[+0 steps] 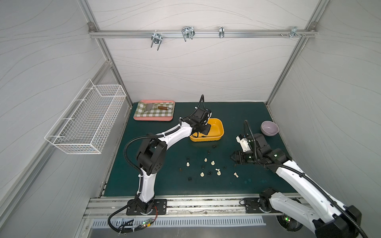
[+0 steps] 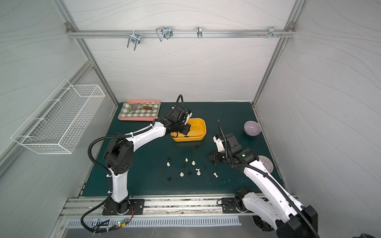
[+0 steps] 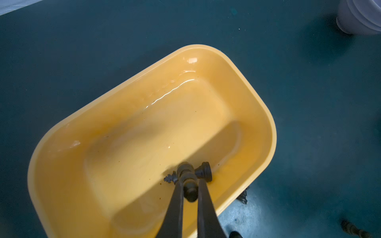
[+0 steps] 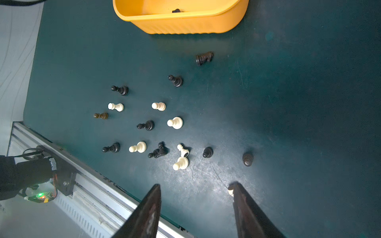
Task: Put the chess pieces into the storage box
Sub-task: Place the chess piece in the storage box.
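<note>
The black chess piece hangs inside the storage box's rim and would land in the box, so my left gripper should open its fingers.
The yellow-orange storage box (image 1: 216,128) (image 2: 200,129) sits mid-mat. My left gripper (image 3: 189,181) (image 1: 199,135) hangs over its near-left end, shut on a black chess piece (image 3: 190,193). A second black piece (image 3: 206,175) lies on the box floor (image 3: 154,134) under the fingertips. Several black, cream and brown chess pieces (image 1: 205,159) (image 4: 175,123) are scattered on the green mat in front of the box, most upright, and a black knight (image 4: 204,58) lies on its side nearest it. My right gripper (image 4: 194,185) (image 1: 232,158) hovers open to the right of them, holding nothing.
A pink-rimmed checkered tray (image 1: 154,119) with a wooden-handled tool lies at the back left. A purple bowl (image 1: 269,128) stands at the back right, and a ribbed purple plate (image 2: 266,162) lies under the right arm. A white wire basket (image 1: 86,121) hangs on the left wall.
</note>
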Controlling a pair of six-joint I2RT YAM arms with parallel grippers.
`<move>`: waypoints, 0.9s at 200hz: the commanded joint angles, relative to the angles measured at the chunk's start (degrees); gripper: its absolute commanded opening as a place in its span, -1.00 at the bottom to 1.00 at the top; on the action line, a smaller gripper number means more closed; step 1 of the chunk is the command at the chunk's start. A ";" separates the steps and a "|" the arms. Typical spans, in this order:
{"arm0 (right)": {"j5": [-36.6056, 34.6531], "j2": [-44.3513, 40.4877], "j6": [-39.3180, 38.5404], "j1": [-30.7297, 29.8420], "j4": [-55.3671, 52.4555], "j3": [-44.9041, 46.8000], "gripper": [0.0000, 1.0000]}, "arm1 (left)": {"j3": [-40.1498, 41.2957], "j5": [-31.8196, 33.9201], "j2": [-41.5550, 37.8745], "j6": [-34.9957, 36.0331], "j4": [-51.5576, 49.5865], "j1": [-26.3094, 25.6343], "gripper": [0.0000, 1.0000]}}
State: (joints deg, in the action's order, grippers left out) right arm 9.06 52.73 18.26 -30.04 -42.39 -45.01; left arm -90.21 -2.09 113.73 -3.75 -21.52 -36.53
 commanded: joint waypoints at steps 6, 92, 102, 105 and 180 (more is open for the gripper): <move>0.60 -0.95 0.82 -0.46 -1.64 0.50 0.14 | -2.95 -0.46 1.28 -0.21 1.94 0.08 -0.93; 0.86 -0.37 0.85 -1.41 -1.07 0.72 0.14 | -2.79 -0.77 1.55 -1.00 1.70 0.15 -0.92; 0.71 -0.50 0.86 -1.60 -1.11 0.80 0.15 | -2.86 -0.72 1.50 -1.00 1.37 0.20 -0.92; 0.75 -0.52 0.92 -1.62 -1.05 0.81 0.15 | -2.86 -0.72 1.47 -1.02 1.34 0.15 -0.92; 0.63 -0.49 1.49 -2.79 -0.75 1.24 0.15 | -1.90 -0.14 0.94 -1.62 0.94 0.15 -0.39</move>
State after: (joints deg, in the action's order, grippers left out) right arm 9.43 52.53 18.74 -32.21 -42.50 -44.49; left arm -90.35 -2.35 114.30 -5.28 -21.58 -36.53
